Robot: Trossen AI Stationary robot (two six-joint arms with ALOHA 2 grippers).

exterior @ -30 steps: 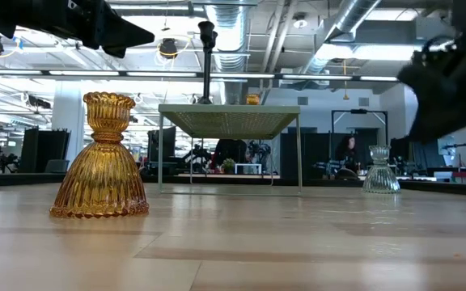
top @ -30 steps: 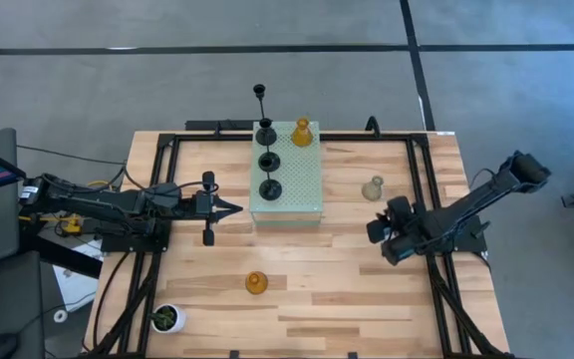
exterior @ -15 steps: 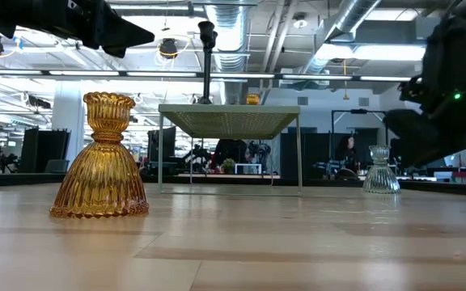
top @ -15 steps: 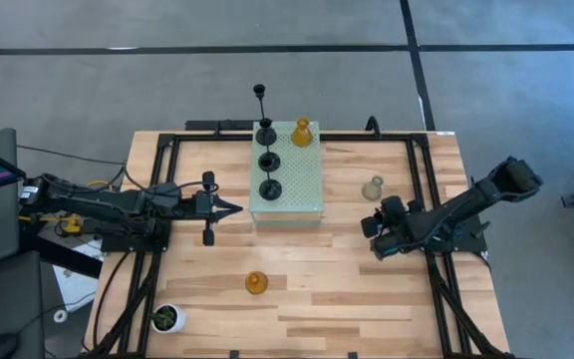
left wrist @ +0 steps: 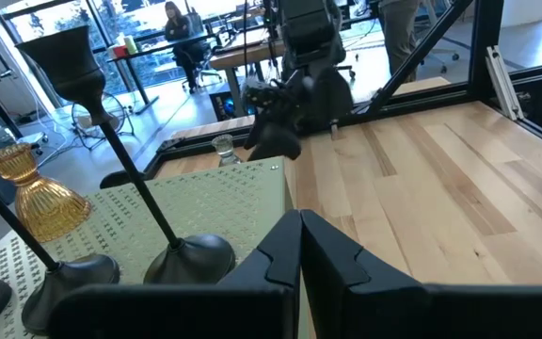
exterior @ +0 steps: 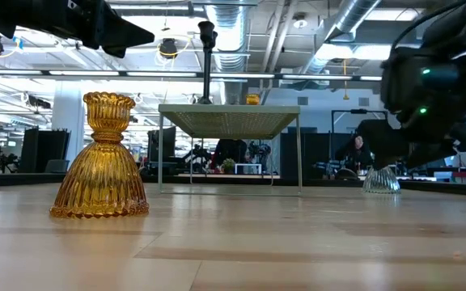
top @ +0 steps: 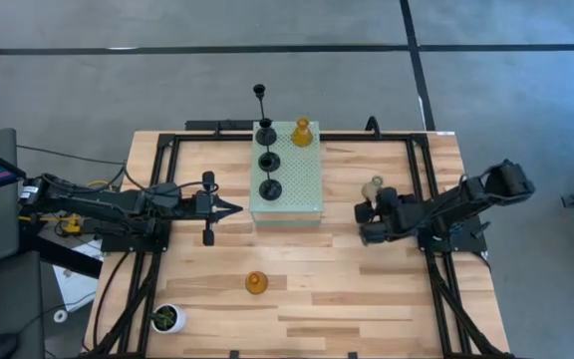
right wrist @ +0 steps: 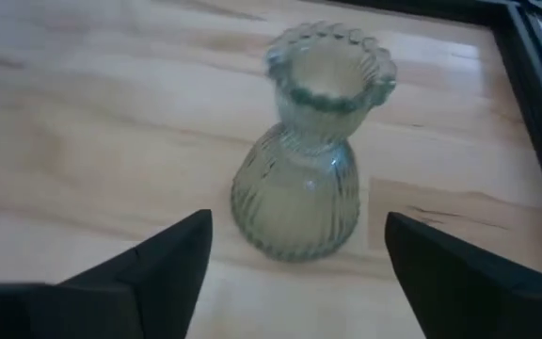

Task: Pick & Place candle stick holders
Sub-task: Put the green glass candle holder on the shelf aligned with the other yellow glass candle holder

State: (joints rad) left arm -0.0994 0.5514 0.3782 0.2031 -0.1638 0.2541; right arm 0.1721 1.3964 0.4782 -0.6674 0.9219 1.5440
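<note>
The glass holder's middle (right wrist: pixel 314 141) is still out of reach of my right gripper's fingers, which stop short, so they need to move about 6 cm across the table toward the holder before they close on it.
The pale grey-green candle stick holder (right wrist: pixel 304 188) stands upright on its wide foot on the table's right half (top: pixel 373 186). My right gripper (right wrist: pixel 299 282) is open just on the near side of it (top: pixel 367 221), one finger on each side and short of the glass, touching nothing. Three black holders (top: pixel 269 160) and one amber holder (top: pixel 302 132) stand on the pale green perforated block (top: pixel 287 175). A second amber holder (top: pixel 256 283) stands on the wood near the front (exterior: pixel 99 158). My left gripper (top: pixel 232 208) is shut and empty at the block's left side.
A white pot with a green plant (top: pixel 167 318) stands at the table's near left corner. Black frame rails (top: pixel 422 179) run along the table's sides and back. Bare wood (top: pixel 337 279) lies between the near amber holder and my right arm.
My right gripper has travelled toward the table's left and a little toward its far edge, closing in on the pale grey-green holder, and in the low view it now hangs lower, just above that holder. No holder has moved.
</note>
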